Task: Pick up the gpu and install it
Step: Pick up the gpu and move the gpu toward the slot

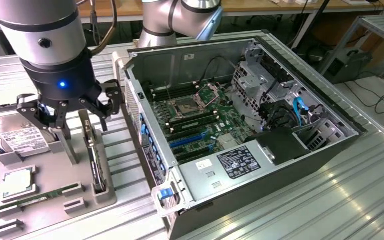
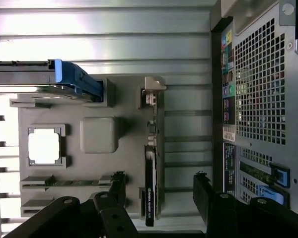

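I need to grab the GPU next with my gripper by its black shroud end (image 1: 97, 169), where its flat sides face each other, because the bent metal bracket sticks out sideways.
The gpu (image 1: 96, 162) stands on edge in a slot of the grey parts tray (image 1: 58, 212), a long thin dark card with a pale metal bracket strip. My gripper (image 1: 72, 120) hangs open just above the gpu's near half, with nothing between its fingers. In the wrist view the gpu (image 2: 151, 148) runs lengthwise below the gap between the two black fingertips (image 2: 117, 184), and the gripper (image 2: 159, 187) is over it without touching. The open computer case (image 1: 325, 150) lies at the exterior view's right of the tray, with its motherboard and blue expansion slots (image 1: 190, 141) exposed.
The tray also holds a silver hard drive (image 1: 18, 137), a square CPU (image 1: 18, 182) and a green RAM stick (image 1: 38, 197). The case's perforated rear panel (image 2: 260, 94) stands close beside the tray. A ribbed metal table (image 1: 352, 200) lies under everything.
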You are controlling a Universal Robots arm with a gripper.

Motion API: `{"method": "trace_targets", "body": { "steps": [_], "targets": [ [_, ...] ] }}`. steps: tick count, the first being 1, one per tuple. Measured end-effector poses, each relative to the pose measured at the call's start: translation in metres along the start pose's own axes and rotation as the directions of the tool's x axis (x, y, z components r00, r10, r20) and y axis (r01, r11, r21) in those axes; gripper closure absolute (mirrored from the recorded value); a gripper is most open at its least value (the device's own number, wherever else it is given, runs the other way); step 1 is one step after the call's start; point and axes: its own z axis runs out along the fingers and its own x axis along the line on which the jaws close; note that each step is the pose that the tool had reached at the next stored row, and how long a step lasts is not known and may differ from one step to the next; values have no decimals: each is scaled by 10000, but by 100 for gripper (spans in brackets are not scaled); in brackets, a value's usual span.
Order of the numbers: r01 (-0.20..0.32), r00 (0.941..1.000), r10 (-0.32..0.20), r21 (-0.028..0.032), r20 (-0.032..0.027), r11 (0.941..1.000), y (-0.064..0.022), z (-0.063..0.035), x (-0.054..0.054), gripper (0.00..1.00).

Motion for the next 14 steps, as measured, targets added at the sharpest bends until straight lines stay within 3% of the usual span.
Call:
{"method": "trace_targets", "body": {
  "steps": [14],
  "targets": [
    [-7,10000,7,1,0,10000,-33,260,8,34]
  ]
}}
